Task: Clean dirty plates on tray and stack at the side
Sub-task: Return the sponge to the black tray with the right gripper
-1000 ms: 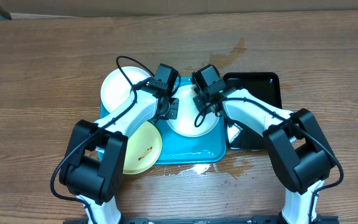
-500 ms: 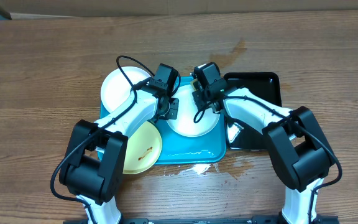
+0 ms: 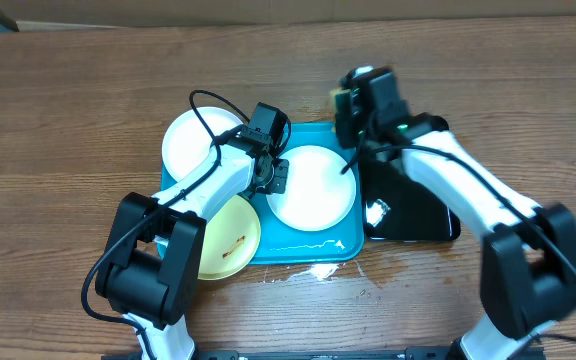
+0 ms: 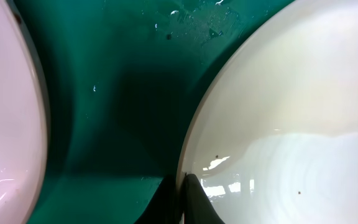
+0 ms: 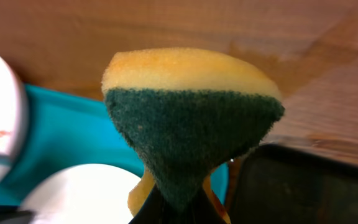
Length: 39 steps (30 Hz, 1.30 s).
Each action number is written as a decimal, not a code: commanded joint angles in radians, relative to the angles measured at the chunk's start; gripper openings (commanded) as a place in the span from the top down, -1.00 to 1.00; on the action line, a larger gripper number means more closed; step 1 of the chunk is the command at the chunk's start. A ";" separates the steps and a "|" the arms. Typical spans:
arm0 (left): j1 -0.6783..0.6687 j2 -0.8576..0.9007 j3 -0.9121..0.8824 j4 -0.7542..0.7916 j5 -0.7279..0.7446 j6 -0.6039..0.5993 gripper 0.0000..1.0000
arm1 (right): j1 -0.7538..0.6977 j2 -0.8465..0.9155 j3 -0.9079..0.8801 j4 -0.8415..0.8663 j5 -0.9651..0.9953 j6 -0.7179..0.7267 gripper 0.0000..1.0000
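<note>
The sponge is hanging beside the black tray (image 3: 416,208), past the tray's back corner. I should move the sponge over the tray before my right gripper lets go of it.
A white plate (image 3: 313,185) lies on the turquoise tray (image 3: 308,245). My left gripper (image 3: 277,177) is shut on this plate's left rim, as the left wrist view (image 4: 182,193) shows; the plate (image 4: 291,124) fills the right of that view. A second white plate (image 3: 193,140) lies at the tray's back left corner. A pale yellow-green plate (image 3: 230,238) with dark smears overlaps the tray's front left edge. My right gripper (image 3: 353,105) is raised over the tray's back right corner, shut on a yellow and green sponge (image 5: 188,118).
A narrow glossy black tray (image 3: 408,190) lies right of the turquoise tray, under my right arm. Water spots lie on the wooden table (image 3: 313,270) by the tray's front edge. A wet stain (image 3: 373,85) marks the table behind the tray.
My right gripper has lifted with the sponge off the white plate and moved back and to the right. The plate's whole face now shows. The left gripper has kept its hold.
</note>
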 commanded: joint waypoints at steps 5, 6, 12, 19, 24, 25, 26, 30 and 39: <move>-0.006 0.040 -0.022 -0.010 0.000 0.025 0.92 | -0.123 -0.144 0.034 -0.141 -0.098 0.078 0.93; -0.006 0.040 -0.021 -0.011 0.000 0.026 0.91 | -0.150 -0.153 0.034 -0.190 -0.098 0.082 0.93; -0.006 0.040 0.013 -0.048 0.000 0.026 0.92 | -0.270 -0.152 0.028 -0.470 -0.098 0.085 0.90; -0.006 0.040 0.139 -0.171 0.016 0.017 0.92 | -0.294 -0.116 0.028 -0.570 -0.095 0.080 0.69; -0.006 0.040 0.230 -0.257 0.086 0.014 0.92 | -0.294 -0.061 0.019 -0.581 -0.044 0.081 0.67; -0.006 0.040 0.243 -0.270 0.086 0.014 0.92 | -0.295 -0.050 0.014 -0.575 -0.042 0.081 0.62; -0.006 0.040 0.254 -0.282 0.085 0.014 0.92 | -0.294 -0.039 0.009 -0.568 -0.043 0.081 0.54; -0.006 0.040 0.287 -0.316 0.086 0.014 0.92 | -0.294 0.003 0.002 -0.549 -0.042 0.080 0.41; 0.027 0.040 0.295 -0.351 0.156 0.020 0.92 | -0.295 0.011 -0.004 -0.529 -0.042 0.080 -0.22</move>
